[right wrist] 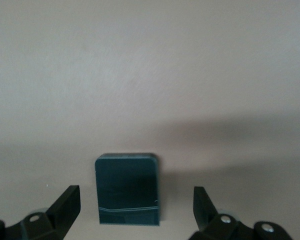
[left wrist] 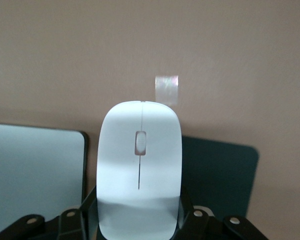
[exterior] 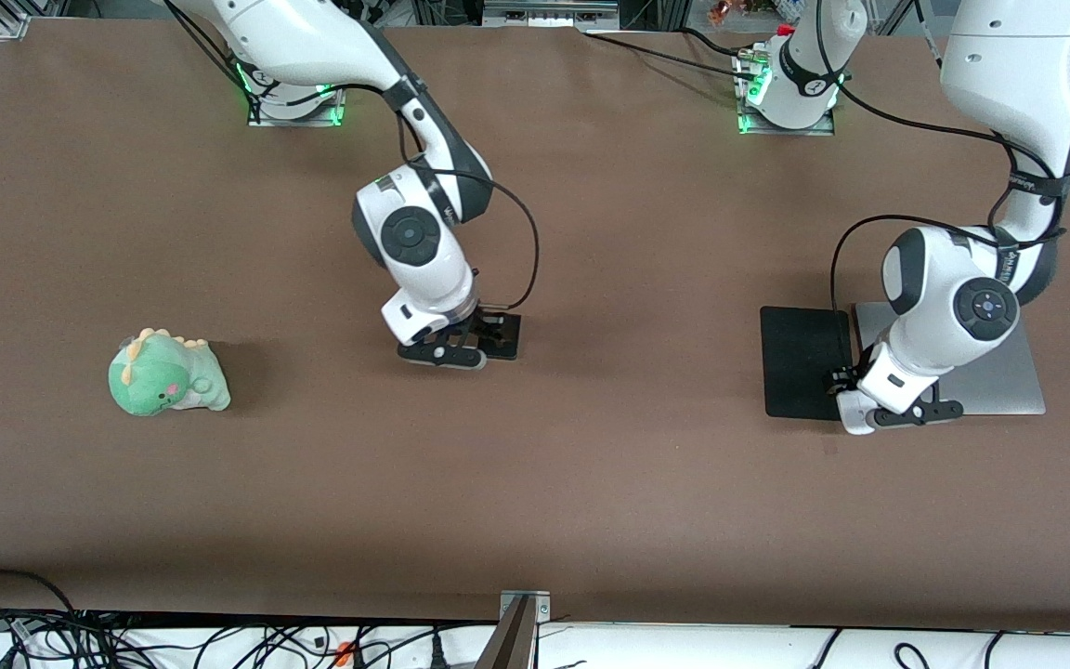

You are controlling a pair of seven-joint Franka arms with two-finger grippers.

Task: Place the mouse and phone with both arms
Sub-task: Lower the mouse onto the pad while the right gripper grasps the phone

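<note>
My left gripper should stay closed on the white mouse (exterior: pixel 855 420) until the mouse is farther over the pad. The mouse hangs over the black mouse pad's edge (exterior: pixel 815 414) beside the grey slab.
The white mouse (left wrist: pixel 140 165) is gripped at its sides by my left gripper (left wrist: pixel 139 222). In the front view the mouse (exterior: pixel 855 420) sticks out below the left gripper (exterior: pixel 872 413), low over the near edge of the black mouse pad (exterior: pixel 800 362), where the pad meets a grey slab. The black phone (right wrist: pixel 128 190) lies flat on the brown table near the middle (exterior: pixel 503 333). My right gripper (right wrist: pixel 135 202) is open and hangs above it, with one finger on each side in the right wrist view. In the front view the right gripper (exterior: pixel 465 348) covers part of the phone.
The flat grey slab (exterior: pixel 999 372) lies beside the mouse pad toward the left arm's end. A green plush dinosaur (exterior: pixel 166 374) sits toward the right arm's end. A small glossy patch (left wrist: pixel 166 90) marks the table past the mouse. Cables run along the table's front edge.
</note>
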